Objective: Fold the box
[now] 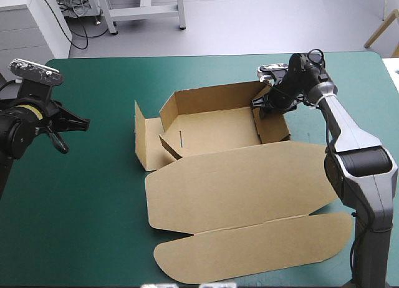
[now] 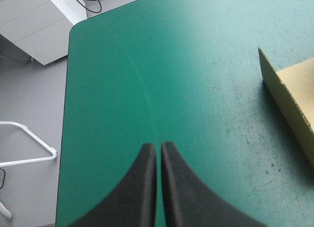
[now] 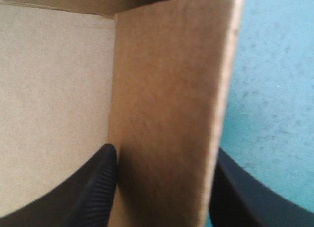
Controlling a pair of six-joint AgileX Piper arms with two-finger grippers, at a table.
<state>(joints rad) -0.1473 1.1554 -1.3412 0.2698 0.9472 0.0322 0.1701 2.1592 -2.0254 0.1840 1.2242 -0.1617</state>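
My right gripper will grab the box's side by its upper edge next. This will keep the box steady while its loose side flap [image 1: 144,138] folds.
The brown box [image 1: 212,129] sits at the table's middle with its back and side walls raised. Its lid [image 1: 243,176] lies flat toward the front edge, with a long flap [image 1: 249,247] beyond it. A loose side flap [image 1: 144,138] stands at the box's left. My right gripper [image 1: 265,104] is at the right wall's far corner, open. In the right wrist view the wall [image 3: 167,114] stands between the fingers [image 3: 100,178], one inside the box, one outside. My left gripper [image 2: 158,146] is shut and holds nothing, above the cover well left of the box [image 2: 294,99].
Teal-green cover [image 1: 93,207] stretches between my left gripper [image 1: 78,123] and the box. The table's far left corner [image 2: 73,28] shows ahead of the left gripper. The lid's flap reaches almost to the front edge.
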